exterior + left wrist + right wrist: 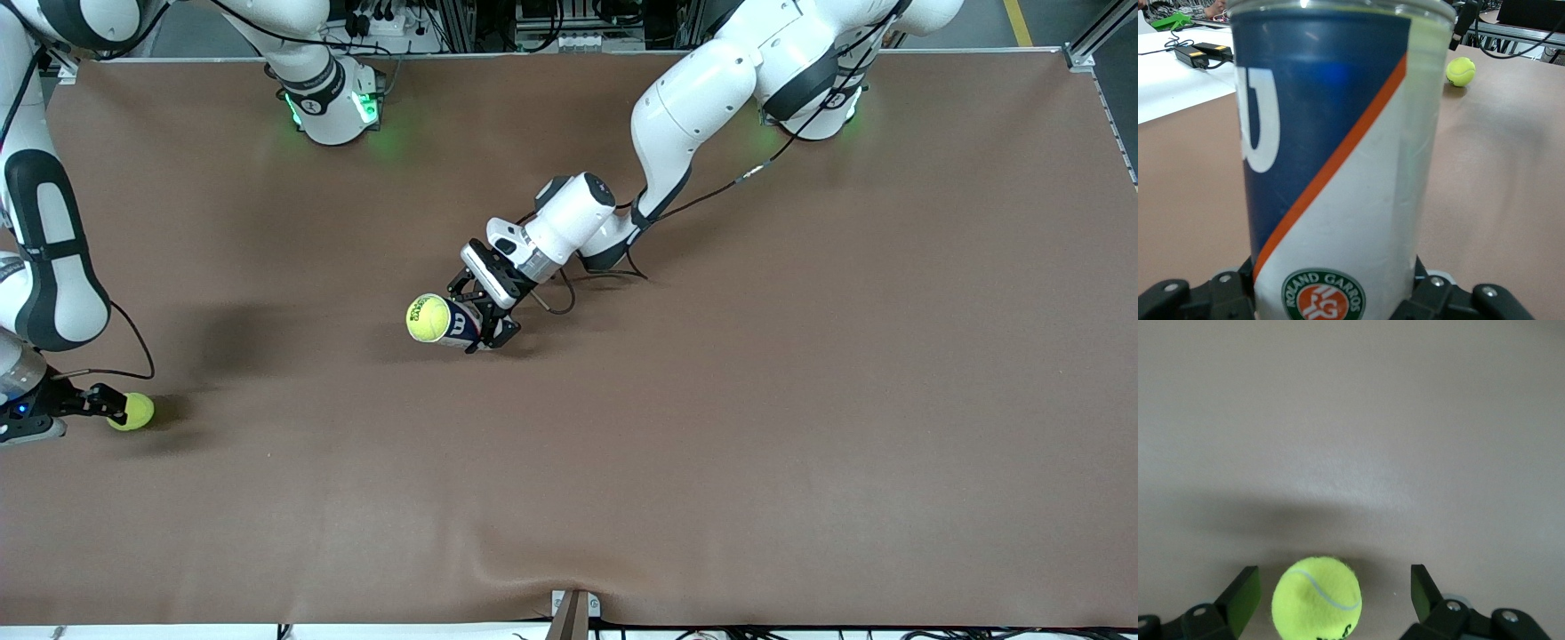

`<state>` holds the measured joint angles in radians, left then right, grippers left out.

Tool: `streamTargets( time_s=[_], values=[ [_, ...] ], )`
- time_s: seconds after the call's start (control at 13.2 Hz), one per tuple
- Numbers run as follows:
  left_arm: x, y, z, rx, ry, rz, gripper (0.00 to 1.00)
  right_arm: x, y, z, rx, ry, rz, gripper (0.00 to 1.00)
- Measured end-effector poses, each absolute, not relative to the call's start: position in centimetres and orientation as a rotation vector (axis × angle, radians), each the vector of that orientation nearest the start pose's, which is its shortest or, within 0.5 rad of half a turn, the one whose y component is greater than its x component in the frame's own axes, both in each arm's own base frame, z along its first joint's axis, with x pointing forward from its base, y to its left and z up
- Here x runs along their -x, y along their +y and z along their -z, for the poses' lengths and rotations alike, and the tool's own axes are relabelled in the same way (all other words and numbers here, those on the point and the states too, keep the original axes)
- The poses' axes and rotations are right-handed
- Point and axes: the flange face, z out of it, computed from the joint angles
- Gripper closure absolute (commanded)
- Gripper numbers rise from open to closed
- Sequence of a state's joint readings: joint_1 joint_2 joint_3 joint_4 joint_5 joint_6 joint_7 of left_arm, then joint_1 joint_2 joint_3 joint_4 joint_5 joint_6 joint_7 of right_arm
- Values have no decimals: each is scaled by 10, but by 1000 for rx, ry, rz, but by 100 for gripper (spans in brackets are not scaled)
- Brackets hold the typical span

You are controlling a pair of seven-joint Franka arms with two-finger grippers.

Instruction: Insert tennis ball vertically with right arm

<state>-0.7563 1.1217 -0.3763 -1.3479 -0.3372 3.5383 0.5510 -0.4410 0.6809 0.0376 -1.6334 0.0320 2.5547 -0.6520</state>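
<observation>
My right gripper should move down about 5 cm before it closes on the tennis ball on the table. Its fingers stop short of that tennis ball's middle [135, 412], and brown mat is beside it.
A blue, white and orange tennis ball can [462, 325] [1338, 167] is held above mid-table. A yellow tennis ball [428, 317] sits in its open top. My left gripper [487, 318] [1335, 293] is shut on the can's lower part from the side. A second tennis ball [132, 411] [1317, 599] [1460, 71] lies on the table at the right arm's end. My right gripper [114, 407] [1333, 587] is low over the table just above this ball. It is open, with a gap between the ball and each of its fingers [1245, 590].
A brown cloth [711, 444] covers the table, with a fold [498, 569] and a bracket [573, 613] near the front edge. A thin cable [560, 302] loops beside the left wrist. Both arm bases [333, 107] stand along the edge farthest from the front camera.
</observation>
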Motion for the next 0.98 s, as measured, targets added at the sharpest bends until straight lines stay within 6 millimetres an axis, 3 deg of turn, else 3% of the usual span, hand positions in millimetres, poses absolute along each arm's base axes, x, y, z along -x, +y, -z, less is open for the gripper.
streamTargets(
  time_s=[0.45,0.68,0.83,0.98],
  values=[
    [-449,-612,-185,-2116,-1008,-1196,22,-643,-289,-202,3144,-268,296,0],
    [-449,-612,-185,-2116,-1008,-1196,22,-643,-288,-198,3139,-265,292,0],
    [-449,-612,-185,-2116,-1008,-1196,22,-643,-287,-198,3138,-275,293,30],
    [-449,-612,-185,-2116,-1008,-1196,22,-643,-287,-198,3135,-303,290,51]
  ],
)
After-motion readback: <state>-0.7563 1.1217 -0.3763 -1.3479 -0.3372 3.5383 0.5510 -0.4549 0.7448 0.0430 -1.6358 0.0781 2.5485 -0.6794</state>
